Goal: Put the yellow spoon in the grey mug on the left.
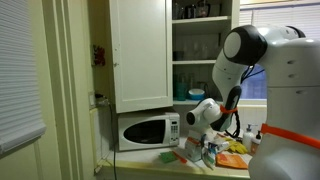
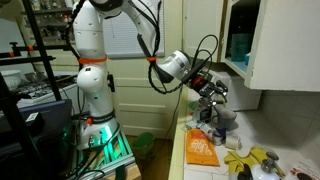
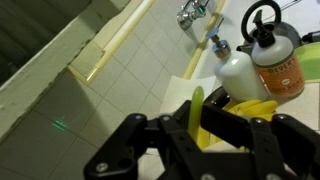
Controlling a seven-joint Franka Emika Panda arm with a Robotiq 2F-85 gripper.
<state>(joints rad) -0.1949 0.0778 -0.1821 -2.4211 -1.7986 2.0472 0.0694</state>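
The yellow spoon is just above the greyish mug-like shape and slightly to one side of it, so it could fall short if I opened now. My gripper needs to move the spoon a little further toward that shape.
In the wrist view my gripper [image 3: 196, 135] is shut on the yellow spoon [image 3: 197, 104], whose pale yellow-green handle sticks up between the fingers. In both exterior views the gripper [image 1: 207, 122] [image 2: 211, 90] hangs above the cluttered counter. A greyish mug-like shape [image 2: 224, 122] stands just below the gripper in an exterior view. I cannot make out a mug in the wrist view. The spoon's pale yellow-green tip shows between the gripper fingers in the second exterior view.
A white bottle [image 3: 237, 72], an orange soap bottle [image 3: 276, 62] and a faucet [image 3: 196, 13] stand by the tiled wall. Yellow gloves [image 2: 254, 159] and an orange packet [image 2: 200, 150] lie on the counter. A microwave [image 1: 146, 131] sits under white cabinets [image 1: 140, 50].
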